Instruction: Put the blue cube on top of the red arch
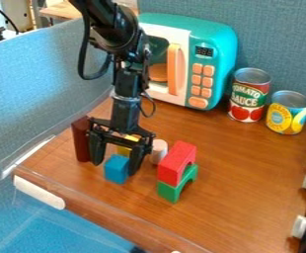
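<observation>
I should next grab the blue cube [117, 169] by its opposite sides, so I can stack it on the red arch.
The black gripper [119, 160] hangs over the left part of the wooden surface with its fingers spread apart. Between and just below the fingertips stands the blue cube [117, 169], resting on the table near its front left edge. To the right, the red arch [176, 162] lies on top of a green arch [177, 185], both on the table. Whether either finger touches the cube, I cannot tell.
Behind the gripper are a yellow block [125, 149] and a pale cylinder [159, 151]. A dark red block [81, 139] stands at the left. A teal toy microwave [215, 49] and two cans [250, 94] are at the back. White knobs [300, 226] line the right edge.
</observation>
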You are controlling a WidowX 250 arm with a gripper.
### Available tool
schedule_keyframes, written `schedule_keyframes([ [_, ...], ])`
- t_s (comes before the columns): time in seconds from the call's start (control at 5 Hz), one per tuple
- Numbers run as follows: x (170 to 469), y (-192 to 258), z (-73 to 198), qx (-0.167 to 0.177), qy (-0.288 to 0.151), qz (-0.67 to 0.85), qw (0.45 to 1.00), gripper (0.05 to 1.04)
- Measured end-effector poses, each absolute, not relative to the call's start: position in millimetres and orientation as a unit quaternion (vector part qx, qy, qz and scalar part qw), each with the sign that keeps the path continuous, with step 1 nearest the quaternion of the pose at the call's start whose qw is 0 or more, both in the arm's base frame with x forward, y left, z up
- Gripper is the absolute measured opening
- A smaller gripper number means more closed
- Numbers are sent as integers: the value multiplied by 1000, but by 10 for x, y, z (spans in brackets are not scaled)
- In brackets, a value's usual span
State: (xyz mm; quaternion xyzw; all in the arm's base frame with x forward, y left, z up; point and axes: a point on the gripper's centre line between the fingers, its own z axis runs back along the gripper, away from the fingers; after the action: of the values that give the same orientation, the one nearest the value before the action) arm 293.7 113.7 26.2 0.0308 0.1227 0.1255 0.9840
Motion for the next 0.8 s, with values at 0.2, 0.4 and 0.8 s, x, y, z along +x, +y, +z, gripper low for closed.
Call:
schedule_keyframes([
  [0.2, 2919, 1157, 231, 24, 124, 132, 983, 657],
  [0.4, 2895, 1160, 223, 15, 122, 140, 983, 565],
  [0.8, 2890, 950, 922, 7, 70, 120, 990, 564],
])
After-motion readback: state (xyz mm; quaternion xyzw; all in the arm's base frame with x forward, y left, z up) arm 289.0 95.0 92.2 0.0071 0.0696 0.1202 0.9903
